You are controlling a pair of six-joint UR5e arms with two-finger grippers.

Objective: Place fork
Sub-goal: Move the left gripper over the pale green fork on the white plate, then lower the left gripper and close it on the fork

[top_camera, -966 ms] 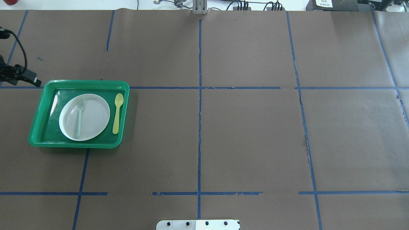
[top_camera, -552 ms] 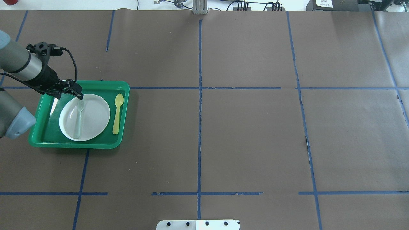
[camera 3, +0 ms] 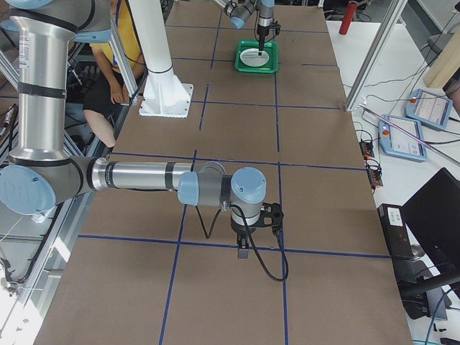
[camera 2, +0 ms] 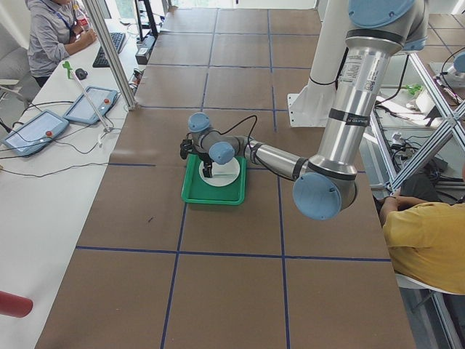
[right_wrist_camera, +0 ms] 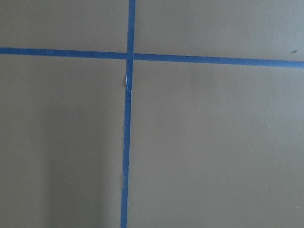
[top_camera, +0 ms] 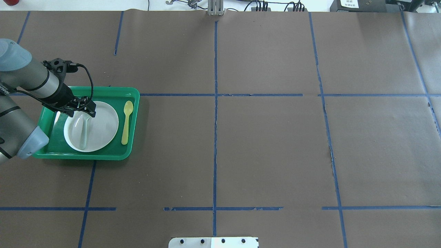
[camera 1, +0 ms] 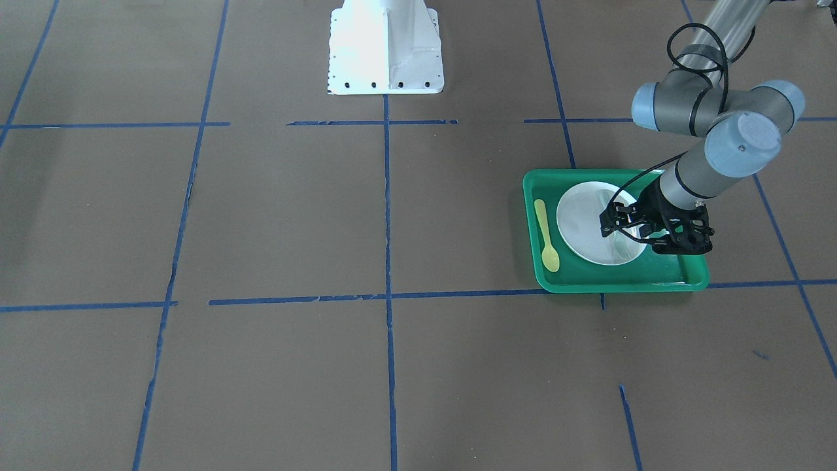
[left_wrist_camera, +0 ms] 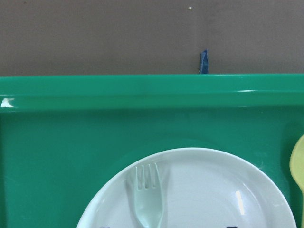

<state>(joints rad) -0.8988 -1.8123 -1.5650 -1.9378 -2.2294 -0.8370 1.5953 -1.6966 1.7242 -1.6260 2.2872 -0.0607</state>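
My left gripper next grabs the pale fork by its handle just behind the head (left_wrist_camera: 150,224) to place it.
The pale fork (top_camera: 82,133) lies lengthwise on the white plate (top_camera: 103,128) inside the green tray (top_camera: 86,156). In the left wrist view its tines (left_wrist_camera: 147,176) point toward the tray's far wall (left_wrist_camera: 142,90). My left gripper (top_camera: 86,111) hangs just above the fork's head. Its jaws are open, one on each side of the fork, and it holds nothing. It also shows in the front-facing view (camera 1: 628,234). My right gripper (camera 3: 243,251) shows only in the exterior right view, low over bare table, and I cannot tell whether it is open or shut.
A yellow spoon (top_camera: 126,122) lies in the tray to the right of the plate. Brown paper with blue tape lines (top_camera: 215,103) covers the table. The robot's white base plate (camera 1: 386,46) stands at the table's robot side.
My left arm has come in from the view's left edge over the tray, and its gripper now sits over the fork's head. The fork, plate and spoon have not moved.
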